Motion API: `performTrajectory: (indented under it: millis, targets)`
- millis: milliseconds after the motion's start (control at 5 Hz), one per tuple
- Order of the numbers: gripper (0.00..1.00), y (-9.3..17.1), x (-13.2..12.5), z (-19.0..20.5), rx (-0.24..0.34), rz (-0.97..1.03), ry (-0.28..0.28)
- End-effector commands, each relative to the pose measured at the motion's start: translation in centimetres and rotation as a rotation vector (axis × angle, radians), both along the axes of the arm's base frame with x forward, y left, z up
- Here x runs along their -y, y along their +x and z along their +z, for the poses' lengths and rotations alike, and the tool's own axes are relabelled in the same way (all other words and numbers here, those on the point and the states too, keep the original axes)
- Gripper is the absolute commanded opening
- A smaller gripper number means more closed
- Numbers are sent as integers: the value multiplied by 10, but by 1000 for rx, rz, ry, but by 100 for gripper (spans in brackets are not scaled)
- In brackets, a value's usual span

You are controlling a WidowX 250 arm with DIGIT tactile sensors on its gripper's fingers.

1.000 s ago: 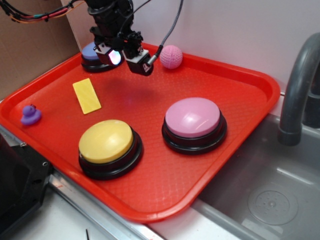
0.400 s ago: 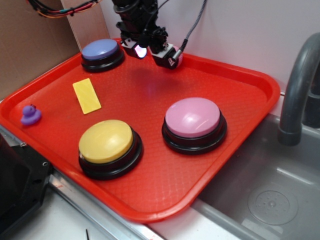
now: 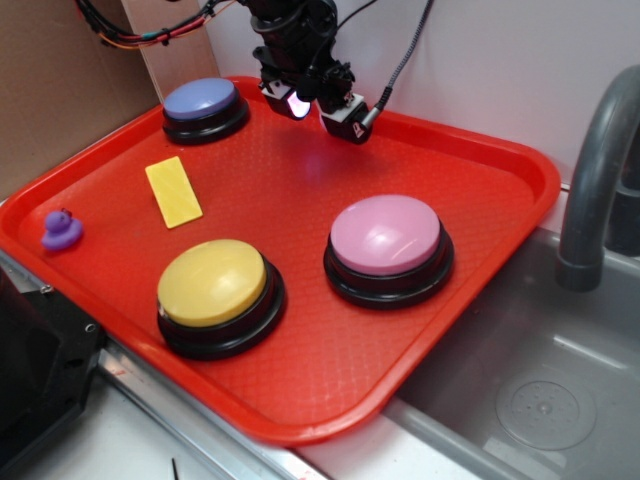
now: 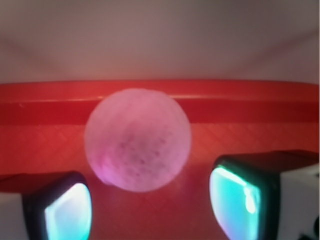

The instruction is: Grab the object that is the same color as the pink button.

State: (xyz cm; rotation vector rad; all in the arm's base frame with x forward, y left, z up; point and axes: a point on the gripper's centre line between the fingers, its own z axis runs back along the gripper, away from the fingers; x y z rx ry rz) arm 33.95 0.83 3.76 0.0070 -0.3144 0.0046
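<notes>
My gripper takes hold of the pink ball around its round body (image 4: pixel 137 140) next, to pick out the object matching the pink button's color.
The small pink knitted ball (image 4: pixel 138 146) fills the middle of the wrist view, resting on the red tray (image 4: pixel 250 135) close to its far rim. My gripper (image 4: pixel 152 210) is open, its two fingertips (image 4: pixel 67 212) standing on either side just short of the ball, not touching it. In the exterior view my gripper (image 3: pixel 322 108) hangs over the tray's far edge and hides the ball. The large pink button (image 3: pixel 388 242) with a black base sits at the tray's right middle.
A yellow button (image 3: pixel 215 288) stands at the tray's front, a blue-purple button (image 3: pixel 203 104) at the far left. A flat yellow rectangle (image 3: pixel 173 191) and a purple toy duck (image 3: pixel 61 230) lie on the left. A sink (image 3: pixel 540 390) and grey faucet (image 3: pixel 592 170) lie right of the tray (image 3: pixel 480 170).
My gripper has moved right and toward the far rim, from near the blue-purple button to over the pink ball, which it now hides in the exterior view.
</notes>
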Motion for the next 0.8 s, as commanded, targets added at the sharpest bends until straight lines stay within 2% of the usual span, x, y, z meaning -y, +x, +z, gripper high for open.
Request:
performTrajectory:
  millis: [0, 200, 400, 600]
  targets:
    - [28, 19, 3, 11, 74, -26, 14]
    - [9, 19, 3, 7, 71, -32, 7]
    - [0, 19, 3, 6, 69, -34, 5]
    - [0, 6, 7, 18, 87, -40, 21]
